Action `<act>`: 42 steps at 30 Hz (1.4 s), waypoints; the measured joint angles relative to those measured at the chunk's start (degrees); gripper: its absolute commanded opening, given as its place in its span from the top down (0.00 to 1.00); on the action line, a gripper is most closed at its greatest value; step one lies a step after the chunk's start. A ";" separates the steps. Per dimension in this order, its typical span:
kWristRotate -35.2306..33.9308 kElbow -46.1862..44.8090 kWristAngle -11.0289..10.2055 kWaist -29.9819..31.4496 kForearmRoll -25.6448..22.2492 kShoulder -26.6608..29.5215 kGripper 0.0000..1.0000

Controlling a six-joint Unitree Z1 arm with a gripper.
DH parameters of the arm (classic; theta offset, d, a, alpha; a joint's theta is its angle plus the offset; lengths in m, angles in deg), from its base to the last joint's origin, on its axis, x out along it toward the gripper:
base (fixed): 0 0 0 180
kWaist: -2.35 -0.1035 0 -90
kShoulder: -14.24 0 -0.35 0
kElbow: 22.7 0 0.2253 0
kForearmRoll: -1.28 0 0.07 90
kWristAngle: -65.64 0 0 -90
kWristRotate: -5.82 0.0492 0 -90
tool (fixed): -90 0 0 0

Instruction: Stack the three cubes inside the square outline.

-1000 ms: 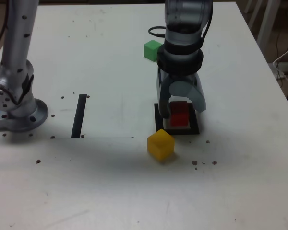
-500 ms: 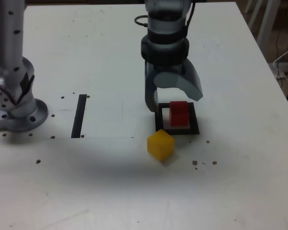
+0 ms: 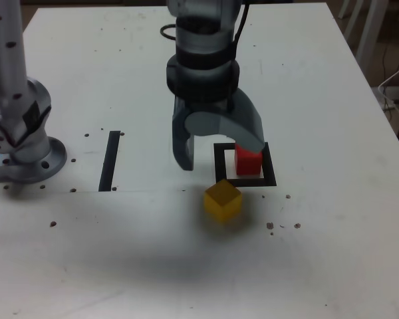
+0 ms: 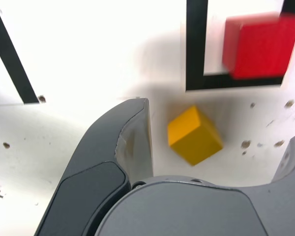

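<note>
My gripper takes hold of the yellow cube (image 3: 223, 199) by its opposite sides next, to build the stack on the red cube (image 3: 248, 161).
The red cube (image 3: 248, 161) sits alone inside the square outline (image 3: 247, 181), toward its right side in the exterior view. The yellow cube (image 3: 223, 199) lies on the table just in front of the outline, turned at an angle. My gripper (image 3: 219, 151) hangs open above the table, over the outline's left edge, with nothing between its fingers. In the wrist view the yellow cube (image 4: 194, 135) shows between the spread fingers (image 4: 132, 128), with the red cube (image 4: 260, 45) and the square outline (image 4: 196, 49) beyond it. The green cube is hidden behind the arm.
A single straight black tape strip (image 3: 110, 159) lies to the exterior view's left of the outline, also visible as the strip (image 4: 10, 54) in the wrist view. The arm's base (image 3: 23, 156) stands at the far left. Small dark specks dot the white table.
The gripper has opened wide, let go of the red cube inside the outline, risen, and moved toward the exterior view's left. The arm now hides the green cube.
</note>
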 measured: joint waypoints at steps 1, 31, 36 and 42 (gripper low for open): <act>-0.32 -0.19 0.30 0.62 0.00 -0.09 0.01; -18.81 -1.17 5.78 4.91 6.37 -8.40 0.04; -18.87 -1.69 5.25 4.56 6.46 -9.22 0.10; -18.87 -1.69 4.54 4.44 6.72 -9.22 0.14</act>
